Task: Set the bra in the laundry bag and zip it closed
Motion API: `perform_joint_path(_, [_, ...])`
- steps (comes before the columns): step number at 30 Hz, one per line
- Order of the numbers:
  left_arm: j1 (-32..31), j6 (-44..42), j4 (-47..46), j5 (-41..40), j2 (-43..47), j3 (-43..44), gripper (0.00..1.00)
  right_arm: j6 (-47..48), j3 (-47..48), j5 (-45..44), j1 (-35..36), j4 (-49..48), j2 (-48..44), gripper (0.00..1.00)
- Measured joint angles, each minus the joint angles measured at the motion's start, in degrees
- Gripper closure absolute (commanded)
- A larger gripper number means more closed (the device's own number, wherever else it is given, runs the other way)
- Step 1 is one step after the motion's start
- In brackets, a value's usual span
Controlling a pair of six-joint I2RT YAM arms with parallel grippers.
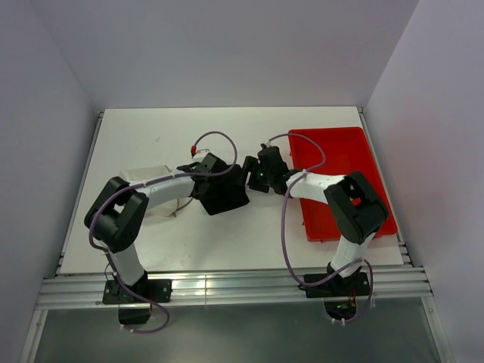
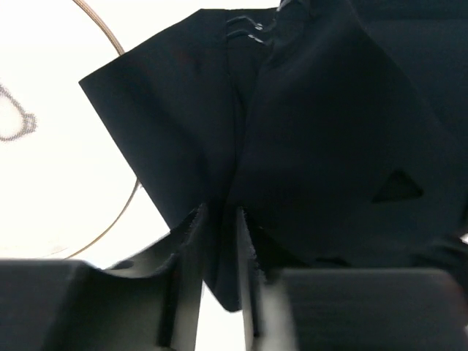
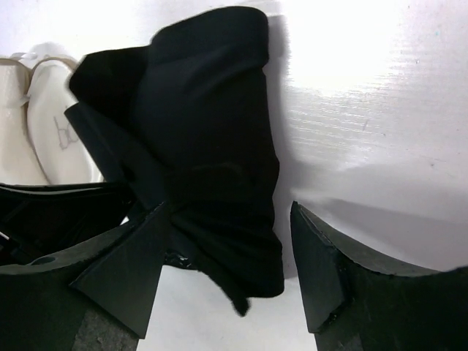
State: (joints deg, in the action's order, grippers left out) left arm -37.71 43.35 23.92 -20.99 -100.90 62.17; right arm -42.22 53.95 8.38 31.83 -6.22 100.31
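Observation:
My right gripper grips the bra's rolled end (image 1: 241, 178) across its folds next, so the bunched rest leads into the laundry bag (image 1: 147, 180).
The black bra (image 1: 224, 195) hangs bunched above the middle of the table. My left gripper (image 1: 212, 180) is shut on it; in the left wrist view the two fingers (image 2: 186, 245) pinch a fold of the bra (image 2: 307, 124) at the gripper (image 2: 217, 241). My right gripper (image 1: 252, 175) is open just right of the bra. In the right wrist view the gripper (image 3: 227, 219) straddles one rolled end of the bra (image 3: 208, 124) without closing on it. The white mesh laundry bag (image 1: 147, 180) lies left of the bra, partly under my left arm; its thin wire rim (image 2: 123, 212) shows.
A red tray (image 1: 340, 170) stands at the right of the table, under my right arm. A white shape (image 3: 51, 124) with faint writing shows at the left of the right wrist view. Walls enclose the table at the back and both sides.

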Motion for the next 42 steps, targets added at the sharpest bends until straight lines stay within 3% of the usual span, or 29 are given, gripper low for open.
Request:
perform_joint_path(5, [0.02,0.66,-0.66,-0.76,-1.77,-0.04,1.0,-0.48,-0.9,1.31,-0.5,-2.16,1.57,0.24])
perform_joint_path(13, [0.9,0.87,-2.71,-0.87,-2.01,-0.61,1.0,-0.85,-1.07,3.39,-0.61,-8.09,4.15,0.17])
perform_joint_path(27, [1.7,0.22,-6.01,-0.7,-2.64,-1.03,1.0,-5.99,-2.14,8.74,-1.31,-25.0,10.45,0.17])
perform_joint_path(42, [1.7,-1.27,-7.65,0.24,-2.95,-0.94,1.0,-19.56,-5.22,17.2,-1.33,-34.49,10.86,0.25])
